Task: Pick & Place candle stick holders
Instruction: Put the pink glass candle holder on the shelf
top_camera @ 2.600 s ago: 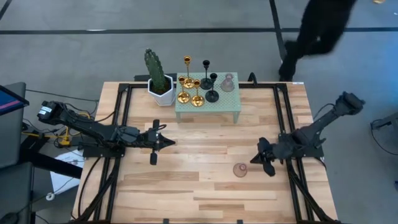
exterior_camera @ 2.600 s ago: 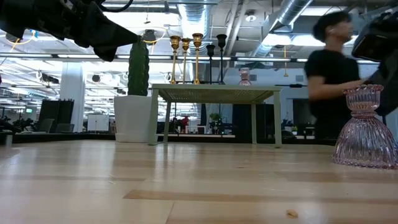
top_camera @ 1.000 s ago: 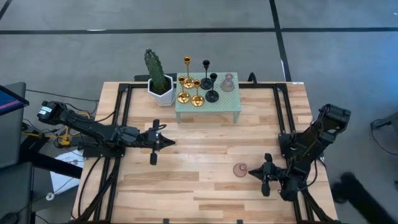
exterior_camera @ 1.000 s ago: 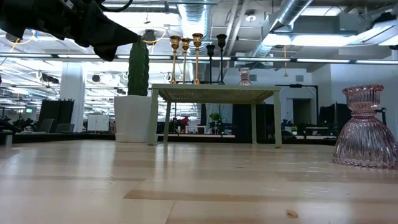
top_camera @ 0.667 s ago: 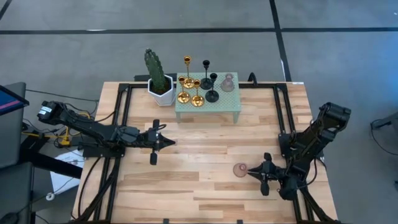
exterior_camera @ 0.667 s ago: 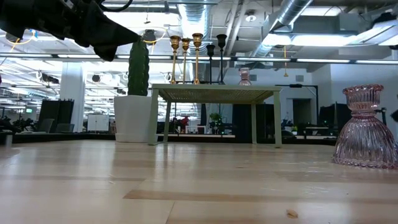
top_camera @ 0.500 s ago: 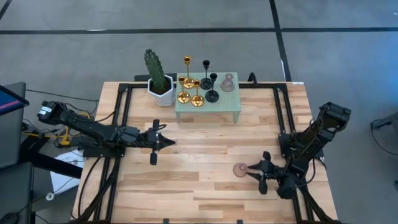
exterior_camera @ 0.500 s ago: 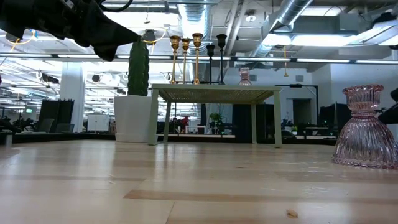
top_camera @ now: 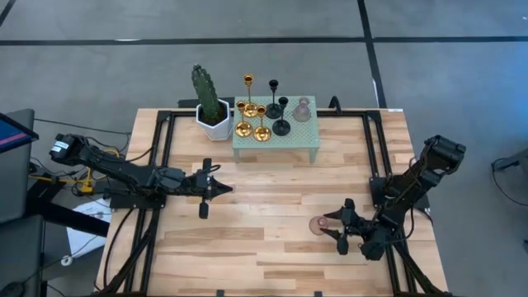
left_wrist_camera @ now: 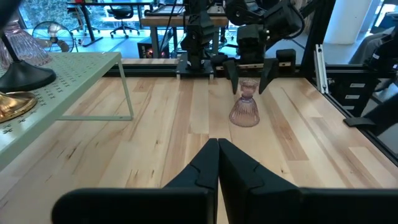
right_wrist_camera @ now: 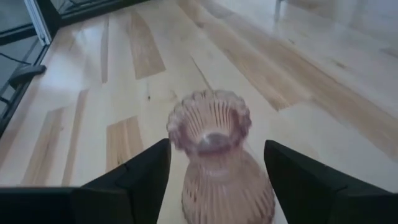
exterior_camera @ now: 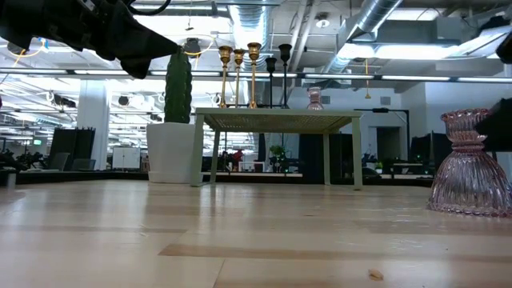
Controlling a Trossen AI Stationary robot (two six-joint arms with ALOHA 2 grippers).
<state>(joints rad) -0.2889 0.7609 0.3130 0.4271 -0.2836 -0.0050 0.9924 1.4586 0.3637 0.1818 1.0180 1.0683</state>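
Note:
I will place the pink glass holder on the small green table, so next I will grab it by its neck [right_wrist_camera: 214, 152] with my right gripper.
A pink glass candle stick holder [top_camera: 318, 225] stands upright on its base on the wooden table, right of centre. My right gripper [top_camera: 332, 228] is open, and its two fingers [right_wrist_camera: 140, 177] flank the holder [right_wrist_camera: 211, 155] with a small gap on each side. My left gripper [top_camera: 224, 189] hovers shut and holds nothing left of centre, pointing toward the table's right. On the small green table [top_camera: 307, 136] at the far edge stand three gold holders [top_camera: 243, 128], two black ones [top_camera: 282, 125] and a pink glass one [top_camera: 302, 110].
A green cactus in a white pot [top_camera: 210, 103] stands just left of the green table. Black frame rails [top_camera: 161, 157] run along both sides of the tabletop. Bare wood lies between the two arms and toward the near edge.
My right gripper has moved toward the table's left, up to the pink holder, and has opened; its fingers now stand on either side of the holder. The holder has stayed where it was.

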